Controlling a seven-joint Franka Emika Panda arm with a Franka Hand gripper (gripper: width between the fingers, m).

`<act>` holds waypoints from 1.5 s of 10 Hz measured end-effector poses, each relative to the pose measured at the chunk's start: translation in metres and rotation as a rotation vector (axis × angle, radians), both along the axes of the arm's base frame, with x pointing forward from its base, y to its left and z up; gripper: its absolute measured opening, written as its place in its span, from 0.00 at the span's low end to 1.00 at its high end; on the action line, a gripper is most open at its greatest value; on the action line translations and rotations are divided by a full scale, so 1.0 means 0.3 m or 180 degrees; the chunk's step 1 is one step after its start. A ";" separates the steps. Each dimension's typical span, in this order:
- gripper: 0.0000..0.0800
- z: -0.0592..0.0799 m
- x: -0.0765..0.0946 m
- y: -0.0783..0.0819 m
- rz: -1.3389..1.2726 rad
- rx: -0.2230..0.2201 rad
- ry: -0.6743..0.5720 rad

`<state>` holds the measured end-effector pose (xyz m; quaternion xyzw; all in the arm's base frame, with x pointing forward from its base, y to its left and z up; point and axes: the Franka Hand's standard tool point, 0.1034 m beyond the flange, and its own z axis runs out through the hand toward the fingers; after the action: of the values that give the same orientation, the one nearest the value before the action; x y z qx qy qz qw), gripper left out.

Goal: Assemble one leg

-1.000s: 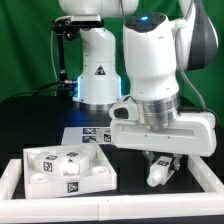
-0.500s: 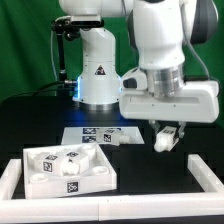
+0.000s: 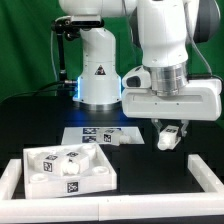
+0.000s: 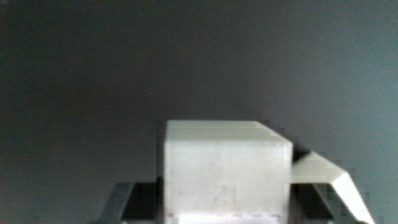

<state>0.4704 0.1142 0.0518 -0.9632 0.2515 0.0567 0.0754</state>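
Note:
The leg hangs tilted with its lower end above the black table, so it is too early to let go. My gripper should move the tagged leg (image 4: pixel 228 165) about 8 cm back toward my base and lower it about 4 cm first, then let go.
My gripper (image 3: pixel 170 134) is shut on a stubby white leg (image 3: pixel 168 139) with a black-and-white tag and holds it in the air above the black table, at the exterior view's right. In the wrist view the leg (image 4: pixel 228 165) is a pale block filling the space between the jaws, over bare dark table. The large flat white panel (image 3: pixel 68 168) lies at the front on the exterior view's left, with further small tagged legs (image 3: pixel 70 167) on it. Another leg (image 3: pixel 113 140) lies near the marker board.
The marker board (image 3: pixel 98 133) lies flat in the middle, in front of the white robot base (image 3: pixel 97 75). A white rail (image 3: pixel 204 172) runs along the front right and another at the front left (image 3: pixel 10 180). Green curtain at the back.
The gripper has lifted the leg from low near the front of the table and carried it up and toward the exterior view's right; over the last half second it moved only slightly.

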 end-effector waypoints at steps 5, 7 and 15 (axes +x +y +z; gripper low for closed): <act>0.36 -0.120 -0.271 0.052 0.0276 -0.0162 0.0041; 0.36 -0.136 -0.272 0.048 0.0275 -0.0172 0.0028; 0.80 0.098 -0.171 -0.183 0.0769 -0.0058 -0.0120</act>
<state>0.4190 0.0593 0.0812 -0.9881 0.1327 0.0449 0.0640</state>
